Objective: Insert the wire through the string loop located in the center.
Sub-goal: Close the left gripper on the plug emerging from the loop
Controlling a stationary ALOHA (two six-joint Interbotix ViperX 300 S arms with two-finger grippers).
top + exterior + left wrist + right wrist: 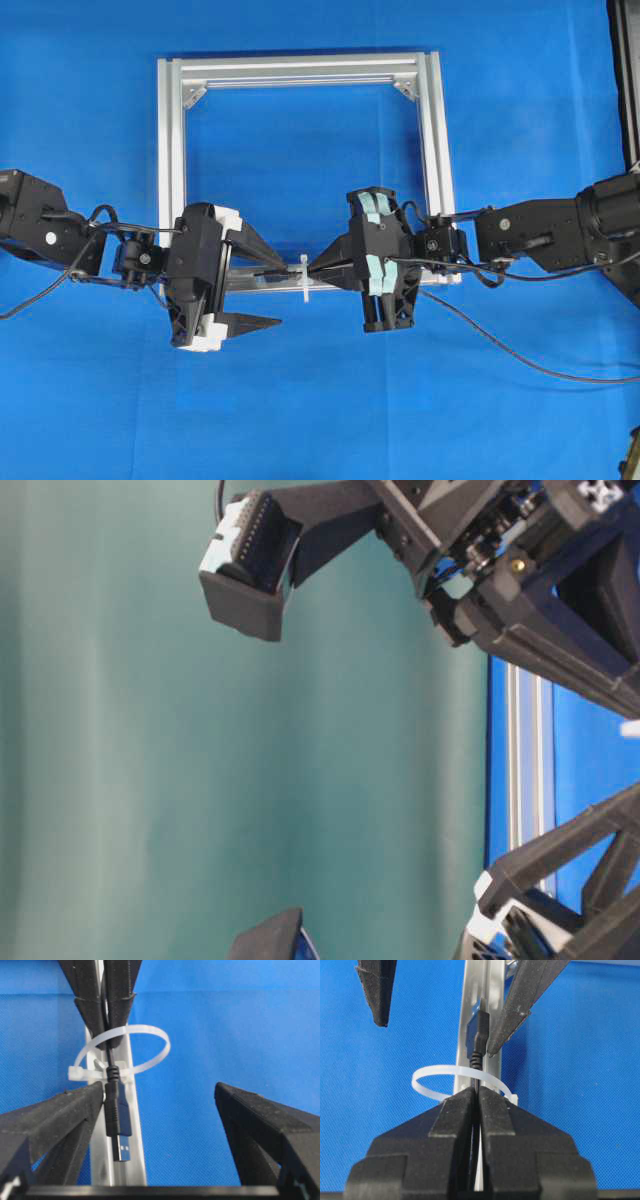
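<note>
My left gripper grabs the wire by its black plug point(271, 271) next. The string loop point(303, 275) and my right gripper crowd the part of the wire just behind the plug.
The wire point(117, 1110) ends in a black plug with a metal tip. It runs through the white cable-tie loop point(125, 1052), which is tied to the silver bar point(135, 1160). Beyond the loop, my right gripper point(476, 1095) is shut on the wire just behind the loop point(457, 1077); the plug point(479, 1035) sticks out past it. My left gripper point(160, 1125) stands wide open around the plug, which lies against its left finger point(65, 1120). From overhead the two grippers point(283, 295) point(312, 268) meet at the loop point(303, 275).
A square aluminium frame point(300, 72) lies on the blue cloth; the loop sits on its near bar. The wire's slack point(520, 355) trails off to the right over the cloth. The table-level view shows only blurred arm parts and a strip of frame point(525, 760).
</note>
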